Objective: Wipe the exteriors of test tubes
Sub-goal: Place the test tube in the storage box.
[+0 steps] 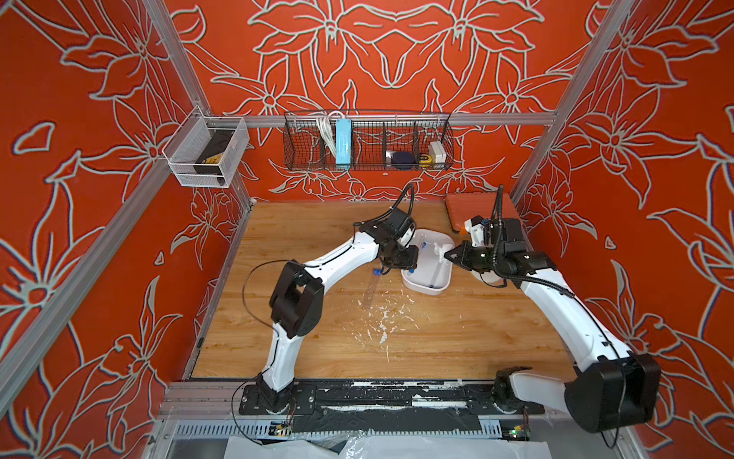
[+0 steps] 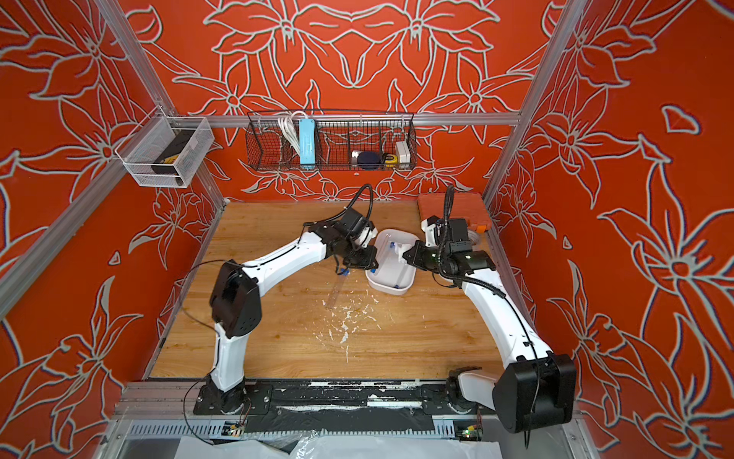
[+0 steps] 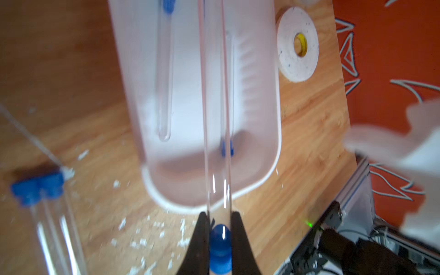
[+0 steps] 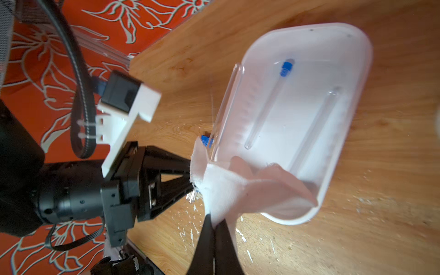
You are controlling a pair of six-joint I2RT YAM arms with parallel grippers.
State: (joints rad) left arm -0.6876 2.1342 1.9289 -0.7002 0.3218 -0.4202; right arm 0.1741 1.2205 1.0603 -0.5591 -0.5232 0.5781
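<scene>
The clear tube's blue end with the cap is short of the tray's rim and would catch there if the left gripper opened now. The left gripper should keep holding the tube and first go about 7 cm down and about 4 cm outward, then let go.
My left gripper (image 3: 219, 214) is shut on the blue-capped end of a clear test tube (image 3: 215, 119), which reaches out over the white tray (image 3: 279, 142). Two more test tubes (image 4: 269, 102) (image 4: 314, 126) lie inside the tray (image 4: 366, 59). Other tubes (image 3: 47, 214) with blue caps lie on the wooden table beside the tray, seen in both top views (image 1: 373, 290) (image 2: 337, 292). My right gripper (image 4: 215, 219) is shut on a crumpled white tissue (image 4: 238, 188), which hangs over the near end of the tray, close to the held tube (image 4: 228, 102). In a top view the two grippers (image 1: 409, 258) (image 1: 451, 254) face each other across the tray (image 1: 421, 289).
White tissue crumbs (image 1: 381, 326) litter the table in front of the tray. A white tape roll (image 3: 297, 45) lies on the table past the tray. An orange case (image 1: 472, 206) sits at the back right corner. Red patterned walls close in three sides.
</scene>
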